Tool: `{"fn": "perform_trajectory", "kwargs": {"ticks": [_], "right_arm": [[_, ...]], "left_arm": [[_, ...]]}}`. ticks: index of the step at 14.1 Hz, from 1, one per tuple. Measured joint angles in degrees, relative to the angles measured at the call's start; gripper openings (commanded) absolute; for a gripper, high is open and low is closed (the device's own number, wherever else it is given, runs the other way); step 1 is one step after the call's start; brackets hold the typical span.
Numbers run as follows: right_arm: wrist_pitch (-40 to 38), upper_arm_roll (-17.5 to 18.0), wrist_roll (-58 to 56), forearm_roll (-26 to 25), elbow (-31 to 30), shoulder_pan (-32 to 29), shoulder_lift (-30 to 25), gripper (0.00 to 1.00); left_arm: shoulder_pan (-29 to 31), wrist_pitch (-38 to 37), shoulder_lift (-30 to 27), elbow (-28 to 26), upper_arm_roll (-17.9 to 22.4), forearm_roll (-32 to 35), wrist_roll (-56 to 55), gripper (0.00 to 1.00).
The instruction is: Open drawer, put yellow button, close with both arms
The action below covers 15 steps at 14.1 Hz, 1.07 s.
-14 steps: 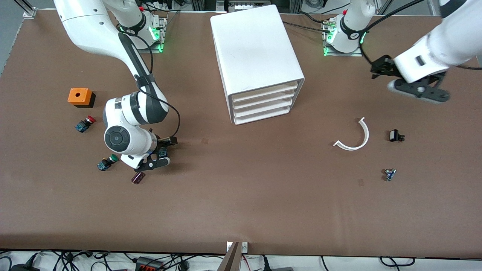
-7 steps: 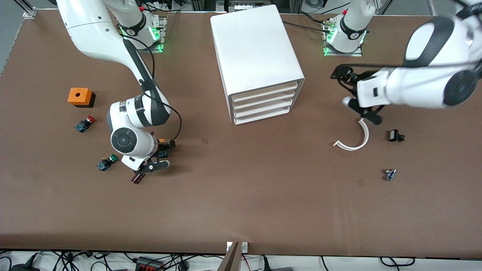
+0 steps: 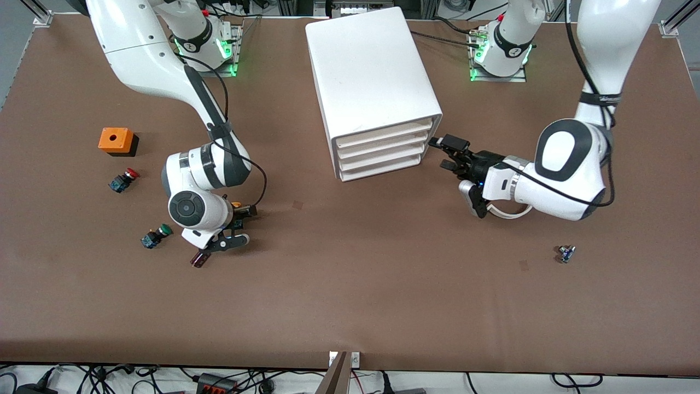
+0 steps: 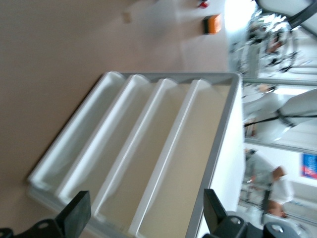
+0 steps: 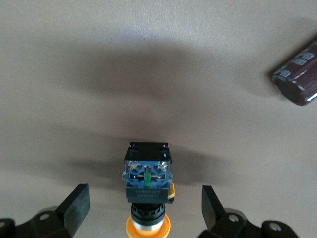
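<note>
Next, my right gripper picks up the yellow button by its blue body to put the button in the drawer.
The white cabinet (image 3: 372, 71) stands at the table's middle with all four drawers shut. The top drawer (image 3: 383, 134) also shows in the left wrist view (image 4: 195, 163). My left gripper (image 3: 445, 154) is open and empty, just in front of the drawer fronts at their edge toward the left arm's end of the table. In the left wrist view it (image 4: 146, 218) faces the drawers. The yellow button (image 5: 147, 186) lies on the table. My right gripper (image 5: 145, 208) is open, with one finger on each side of the button and apart from it. In the front view the button (image 3: 235, 206) lies by that gripper (image 3: 244, 224).
A dark capacitor (image 3: 200, 258), a green button (image 3: 155, 236), a red button (image 3: 123, 180) and an orange box (image 3: 116, 140) lie near the right arm. A white curved strip (image 3: 511, 212) lies partly under the left arm. A small blue part (image 3: 566, 253) lies nearer the front camera.
The left arm has swung from its end of the table to in front of the drawers. The right gripper has shifted slightly and stays open round the yellow button.
</note>
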Motion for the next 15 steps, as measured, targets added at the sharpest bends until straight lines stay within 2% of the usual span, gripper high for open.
{"fn": "perform_trajectory", "kwargs": {"ticks": [1,3,4,5,9,11,14,15], "right_arm": [[0.0,0.0,0.0,0.0,0.0,0.0,0.2,1.00],[0.0,0.0,0.0,0.0,0.0,0.0,0.3,1.00],[0.0,0.0,0.0,0.0,0.0,0.0,0.3,0.91],[0.0,0.0,0.0,0.0,0.0,0.0,0.3,0.90],[0.0,0.0,0.1,0.0,0.0,0.0,0.6,0.90],[0.2,-0.1,0.1,0.0,0.0,0.0,0.8,0.87],[1.1,-0.1,0.1,0.0,0.0,0.0,1.2,0.63],[1.2,-0.1,0.1,0.0,0.0,0.0,1.3,0.49]], "left_arm": [[-0.2,0.4,0.2,-1.9,-0.2,-1.8,1.9,1.00],[-0.7,0.8,1.2,-3.8,-1.0,-3.1,5.1,0.91],[-1.0,0.8,1.8,-4.4,-1.4,-3.5,6.3,0.86],[-1.2,0.8,2.3,-5.1,-2.0,-4.6,7.1,0.82],[-1.6,1.0,2.8,-8.0,-3.3,-6.4,9.5,0.53],[-1.6,1.0,2.8,-9.1,-3.4,-6.9,10.9,0.37],[-1.6,1.1,2.8,-9.7,-4.1,-7.4,11.3,0.11],[-1.6,1.2,2.8,-9.7,-4.3,-7.4,11.4,0.05]]}}
